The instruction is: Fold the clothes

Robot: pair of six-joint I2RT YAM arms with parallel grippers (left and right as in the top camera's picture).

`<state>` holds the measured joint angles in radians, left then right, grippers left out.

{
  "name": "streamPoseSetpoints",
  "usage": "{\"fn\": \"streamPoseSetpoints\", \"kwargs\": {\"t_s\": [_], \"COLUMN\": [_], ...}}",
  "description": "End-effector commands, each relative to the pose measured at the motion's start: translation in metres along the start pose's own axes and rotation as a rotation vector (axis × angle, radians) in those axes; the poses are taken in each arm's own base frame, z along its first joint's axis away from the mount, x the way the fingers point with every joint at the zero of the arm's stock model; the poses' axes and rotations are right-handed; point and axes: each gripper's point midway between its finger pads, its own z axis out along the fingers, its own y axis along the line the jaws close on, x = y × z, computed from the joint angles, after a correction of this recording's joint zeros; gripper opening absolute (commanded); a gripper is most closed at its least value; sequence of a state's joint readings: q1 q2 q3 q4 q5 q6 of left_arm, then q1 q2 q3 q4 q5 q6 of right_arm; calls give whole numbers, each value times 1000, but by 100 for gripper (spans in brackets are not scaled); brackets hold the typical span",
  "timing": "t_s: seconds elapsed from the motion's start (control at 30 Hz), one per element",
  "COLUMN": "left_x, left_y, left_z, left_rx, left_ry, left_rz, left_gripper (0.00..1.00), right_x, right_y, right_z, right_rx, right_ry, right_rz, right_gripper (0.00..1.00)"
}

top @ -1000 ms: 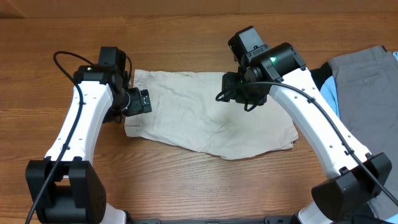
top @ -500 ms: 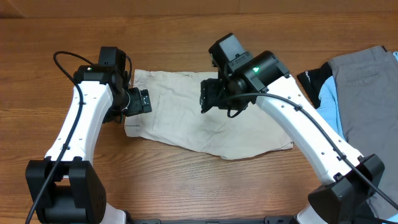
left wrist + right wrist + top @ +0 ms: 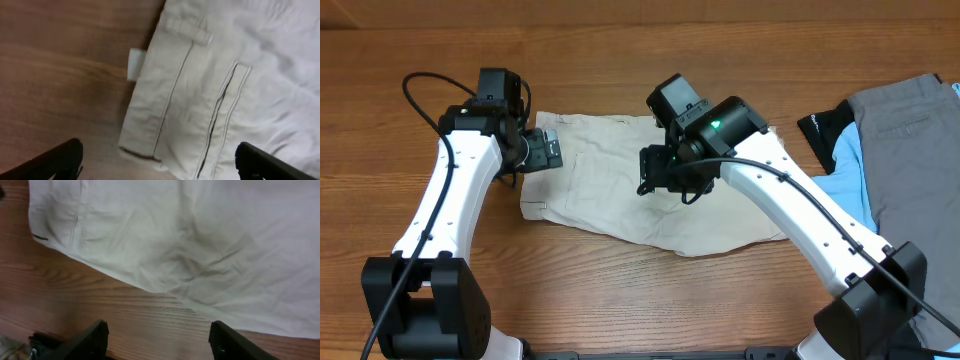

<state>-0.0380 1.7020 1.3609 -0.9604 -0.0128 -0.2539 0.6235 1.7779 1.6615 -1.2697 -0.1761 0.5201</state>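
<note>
The clothes (image 3: 600, 200) need to be grabbed next by my left gripper, at their edge by the belt loop (image 3: 530, 194) and stitched pocket. Then my left gripper will fold that edge over.
The clothes (image 3: 600, 200), a wrinkled pale beige pair, lie spread flat on the wooden table between my arms. My left gripper (image 3: 547, 152) hovers open over their left edge. In the left wrist view the clothes (image 3: 215, 85) show a stitched pocket, a belt loop and a small white label (image 3: 134, 64), and the left gripper (image 3: 160, 170) holds nothing. My right gripper (image 3: 654, 174) hangs open above the middle of the garment. In the right wrist view the right gripper (image 3: 157, 345) is over bare wood just past the edge of the clothes (image 3: 190, 235).
At the far right lie grey trousers (image 3: 910, 150) on top of a light-blue garment (image 3: 847, 165) and a black one (image 3: 818, 127). Bare wooden table (image 3: 620, 300) runs along the front. A black cable (image 3: 417, 88) loops behind my left arm.
My right arm has swung left, from the clothes' right part to over their middle. My left gripper has shifted slightly toward the far edge. Both stay open with nothing in them.
</note>
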Motion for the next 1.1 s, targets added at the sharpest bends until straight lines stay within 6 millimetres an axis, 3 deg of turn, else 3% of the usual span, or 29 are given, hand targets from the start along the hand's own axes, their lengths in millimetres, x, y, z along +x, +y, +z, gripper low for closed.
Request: {"fn": "streamPoseSetpoints", "kwargs": {"t_s": [0.0, 0.13, 0.23, 0.37, 0.63, 0.73, 0.8, 0.87, 1.0, 1.07], "left_x": [-14, -27, -25, -13, 10, 21, 25, 28, 32, 33], "left_y": [-3, -5, -9, -14, -18, -27, -31, -31, -29, -29], "left_z": [3, 16, 43, 86, 134, 142, 142, 141, 140, 140], "left_rx": [2, 19, 35, 61, 143, 201, 227, 230, 223, 223], "left_ry": [-52, -82, -35, 58, 186, 230, 250, 265, 282, 282], "left_rz": [100, 113, 114, 122, 93, 100, 95, 93, 90, 90], "left_gripper": [100, 100, 100, 100, 99, 84, 67, 59, 53, 41], "right_x": [2, -2, -5, -7, -9, -11, -11, -11, -11, -11], "right_y": [-2, 1, 3, 4, 6, 7, 7, 7, 7, 7], "right_z": [10, 10, 10, 10, 10, 10, 10, 10, 10, 10], "right_rx": [8, -4, -14, -17, -24, -28, -30, -30, -30, -29], "right_ry": [9, -9, -22, -27, -37, -43, -45, -45, -45, -45], "right_rz": [0, -4, -6, -4, -6, 0, -1, -1, -1, -1], "right_gripper": [68, 68, 68, 68, 68, 67, 67, 68, 67, 67]}}
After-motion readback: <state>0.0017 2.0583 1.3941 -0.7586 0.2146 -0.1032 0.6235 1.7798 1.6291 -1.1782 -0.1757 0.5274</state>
